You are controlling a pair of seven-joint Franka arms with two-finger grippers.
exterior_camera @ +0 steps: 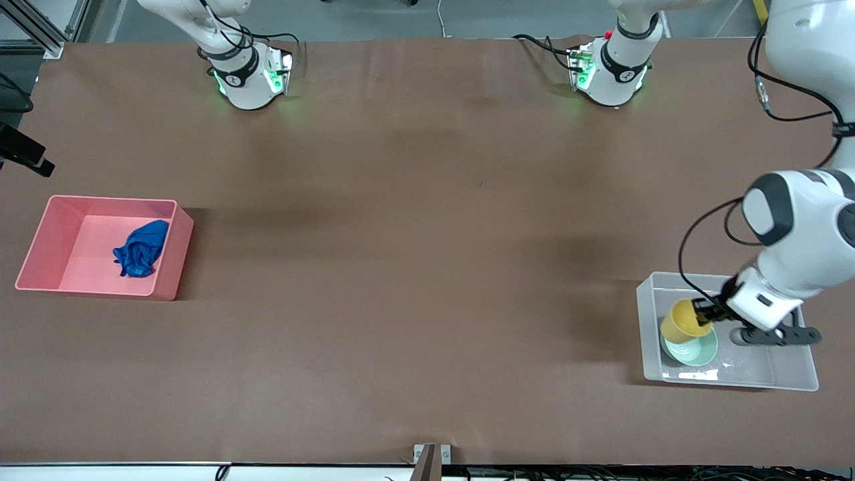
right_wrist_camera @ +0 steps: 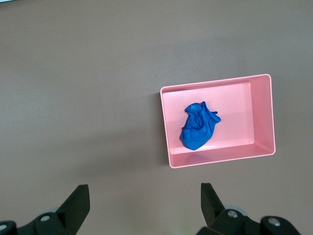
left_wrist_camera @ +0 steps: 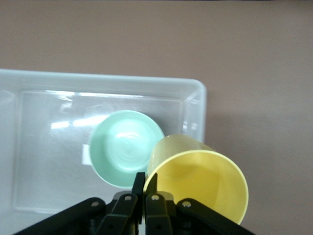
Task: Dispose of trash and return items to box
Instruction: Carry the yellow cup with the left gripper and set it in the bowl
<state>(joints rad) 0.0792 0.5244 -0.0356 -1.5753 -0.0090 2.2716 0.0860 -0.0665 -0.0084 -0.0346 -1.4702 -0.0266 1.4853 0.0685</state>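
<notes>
I need to lower the cup into the bowl with my left gripper before I let go, because the yellow cup's base [exterior_camera: 679, 337] is still above the mint-green bowl's rim [exterior_camera: 715, 341].
The clear tub [exterior_camera: 795, 375] stands near the left arm's end of the table, with the mint-green bowl [exterior_camera: 701, 353] inside it. My left gripper [exterior_camera: 709, 312] is shut on the rim of the yellow cup [exterior_camera: 684, 321] and holds it tilted over the bowl, above the tub's rim. The left wrist view shows the gripper [left_wrist_camera: 145, 179], the cup [left_wrist_camera: 200, 183], the bowl [left_wrist_camera: 124, 147] and the tub's rim [left_wrist_camera: 98, 81]. The blue cloth wad [exterior_camera: 141, 249] lies in the pink tub [exterior_camera: 110, 200]. My right gripper [right_wrist_camera: 145, 190] is open and empty, high over bare table beside the pink tub [right_wrist_camera: 215, 84] and the wad [right_wrist_camera: 198, 127].
A small white label [left_wrist_camera: 85, 154] sits on the clear tub's floor beside the bowl. The pink tub stands near the right arm's end of the table. The brown table [exterior_camera: 427, 267] lies between the two tubs. A finger of the right gripper shows in the front view.
</notes>
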